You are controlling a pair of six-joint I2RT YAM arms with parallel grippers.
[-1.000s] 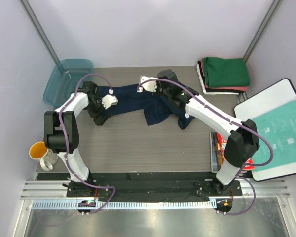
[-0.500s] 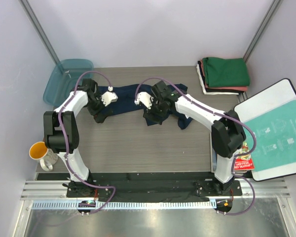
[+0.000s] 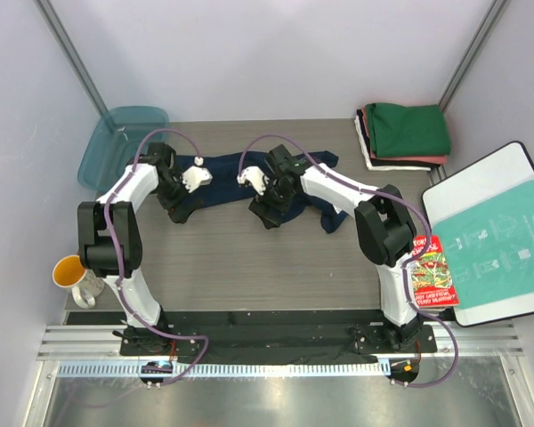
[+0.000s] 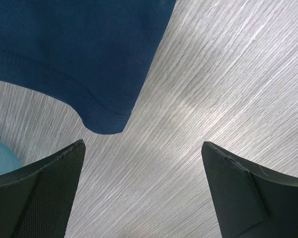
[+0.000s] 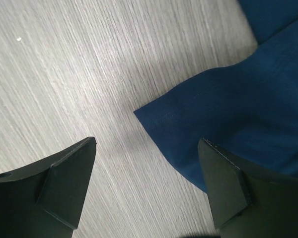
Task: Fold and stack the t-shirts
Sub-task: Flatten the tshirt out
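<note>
My right gripper should grab the navy t-shirt (image 5: pixel 238 114) by its pointed corner (image 5: pixel 146 118) next. Then it can spread the crumpled cloth flat for folding.
A dark navy t-shirt (image 3: pixel 227 173) lies crumpled across the back of the table between my two arms. My left gripper (image 3: pixel 180 212) hovers open at its left end. In the left wrist view a hemmed corner of the navy t-shirt (image 4: pixel 79 54) lies just beyond the open left gripper (image 4: pixel 144 163), with bare table between the fingers. My right gripper (image 3: pixel 269 216) is open over the shirt's near edge. In the right wrist view the right gripper (image 5: pixel 146 163) straddles a pointed corner of the navy t-shirt (image 5: pixel 238 114). Folded t-shirts (image 3: pixel 405 133), green on top of salmon-red and white, are stacked at the back right.
A teal plastic bin (image 3: pixel 125 142) stands at the back left, its edge (image 4: pixel 0 156) showing in the left wrist view. A yellow-lined mug (image 3: pixel 71 274) sits on the table's front left corner. On the right lie a white board with a teal-printed bag (image 3: pixel 498 240) and a red packet (image 3: pixel 432 271).
My right gripper has opened and let go of the shirt, then swung left and nearer, to the shirt's near corner. The left arm has shifted only slightly and stays open.
</note>
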